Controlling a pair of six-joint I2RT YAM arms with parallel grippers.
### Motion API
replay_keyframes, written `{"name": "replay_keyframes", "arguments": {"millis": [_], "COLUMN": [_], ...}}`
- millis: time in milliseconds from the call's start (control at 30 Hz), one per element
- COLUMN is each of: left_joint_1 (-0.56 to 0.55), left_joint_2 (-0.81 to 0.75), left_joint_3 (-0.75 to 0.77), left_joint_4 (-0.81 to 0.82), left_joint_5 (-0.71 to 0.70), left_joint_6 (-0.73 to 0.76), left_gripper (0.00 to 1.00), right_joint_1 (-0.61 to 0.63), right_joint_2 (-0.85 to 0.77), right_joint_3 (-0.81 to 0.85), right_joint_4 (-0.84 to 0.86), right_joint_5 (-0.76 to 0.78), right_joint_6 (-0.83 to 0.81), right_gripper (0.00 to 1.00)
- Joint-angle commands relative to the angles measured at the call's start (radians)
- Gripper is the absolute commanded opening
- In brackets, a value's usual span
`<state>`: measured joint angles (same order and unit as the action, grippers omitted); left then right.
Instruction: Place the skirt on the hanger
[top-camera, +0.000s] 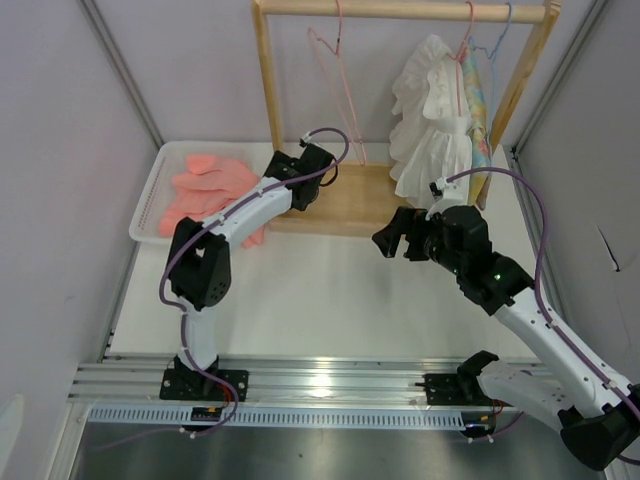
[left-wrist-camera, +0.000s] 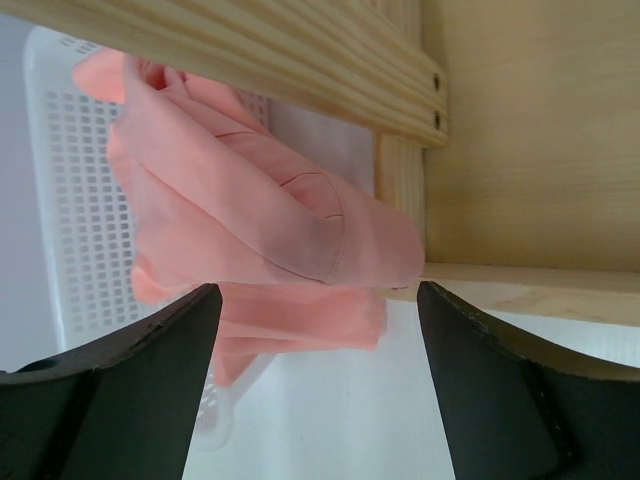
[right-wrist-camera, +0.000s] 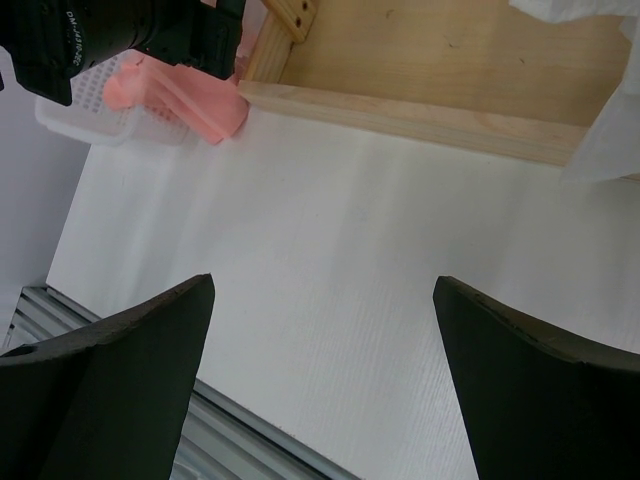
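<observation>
The skirt (top-camera: 205, 185) has to be opened for the hanger, so the robot's left gripper needs to grab it next by its stitched waistband edge and leave the skirt's other side for the right gripper.
The salmon-pink skirt (top-camera: 205, 185) lies crumpled in a white basket (top-camera: 150, 200) at the far left, one end hanging over the basket's near right corner. The empty thin pink hanger (top-camera: 335, 90) hangs on the wooden rack's rail (top-camera: 400, 10). My left gripper (top-camera: 303, 197) is open and empty by the rack's base, close to the skirt. In the left wrist view the skirt (left-wrist-camera: 250, 210) fills the space just ahead of the open gripper (left-wrist-camera: 318, 290). My right gripper (top-camera: 393, 235) is open and empty above the white table; its wrist view shows the gripper (right-wrist-camera: 322, 283) and the skirt (right-wrist-camera: 190, 100) far off.
A white ruffled garment (top-camera: 430, 120) on a pink hanger and a pastel patterned garment (top-camera: 478, 100) on a blue hanger hang at the rail's right. The rack's wooden base (top-camera: 350, 195) and left post (top-camera: 268, 80) stand next to my left gripper. Grey walls close both sides.
</observation>
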<state>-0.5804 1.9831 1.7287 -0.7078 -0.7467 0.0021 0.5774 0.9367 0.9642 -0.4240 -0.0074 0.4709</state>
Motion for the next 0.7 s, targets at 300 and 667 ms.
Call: {"name": "replay_keyframes", "arguments": {"millis": [300,667], "left_joint_1": [-0.009,-0.009], "left_joint_2": [0.028,0.06], "left_joint_3": [-0.072,-0.093], "left_joint_4": [0.04,0.125], "left_joint_5": [-0.077,-0.189], "left_joint_6": [0.088,0.151], "left_gripper": [0.85,0.85], "right_joint_1": [-0.02,-0.03], "right_joint_2": [-0.042,-0.058], "right_joint_3": [-0.005,-0.01], "right_joint_4": [-0.004,-0.009], "right_joint_5": [-0.011,-0.014], "right_joint_6": [0.002,0.0], "right_gripper": [0.99,0.99]}}
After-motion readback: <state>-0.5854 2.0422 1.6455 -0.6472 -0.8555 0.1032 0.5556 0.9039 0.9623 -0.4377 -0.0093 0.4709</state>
